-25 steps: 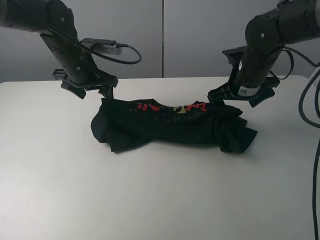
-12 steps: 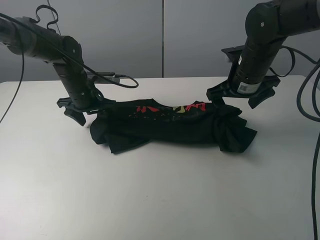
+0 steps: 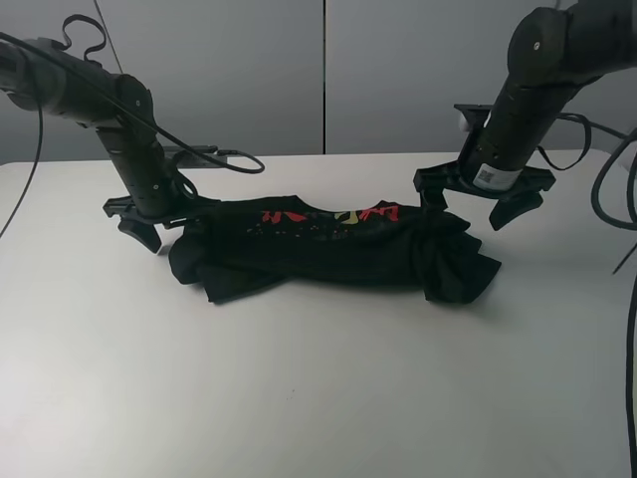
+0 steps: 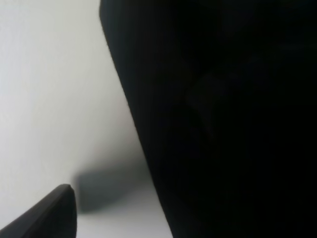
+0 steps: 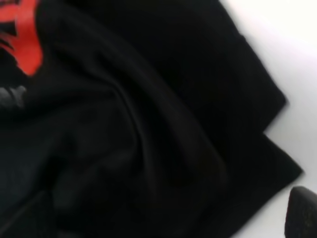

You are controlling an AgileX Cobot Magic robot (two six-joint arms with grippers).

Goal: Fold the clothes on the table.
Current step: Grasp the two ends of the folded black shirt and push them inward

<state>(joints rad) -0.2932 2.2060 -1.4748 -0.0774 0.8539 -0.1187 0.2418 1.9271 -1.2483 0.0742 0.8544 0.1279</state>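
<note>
The right gripper grabs the black T-shirt by its bunched end (image 3: pixel 446 239) beside the red print (image 3: pixel 386 211) next, to fold it.
The clothes (image 3: pixel 328 254), a black T-shirt with red and yellow print, lie bunched in a long crumpled band across the middle of the white table (image 3: pixel 299 398). My left gripper (image 3: pixel 164 221) stands open, low at the shirt's left end. One finger is on the table outside the cloth and the other is against the fabric. My right gripper (image 3: pixel 476 197) hangs open just above the shirt's right end. In the left wrist view the clothes (image 4: pixel 223 119) fill the picture beside one fingertip (image 4: pixel 49 218). The right wrist view shows folds of the clothes (image 5: pixel 138 129) with red print.
Grey wall panels (image 3: pixel 323 80) stand behind the table's far edge. Black cables (image 3: pixel 214 154) trail from the left arm over the back of the table, and more cables (image 3: pixel 617 189) hang at the right.
My left arm has come down and outward to the shirt's left end. The shirt has slid slightly left. The right gripper has barely shifted above the right end. Both stay open.
</note>
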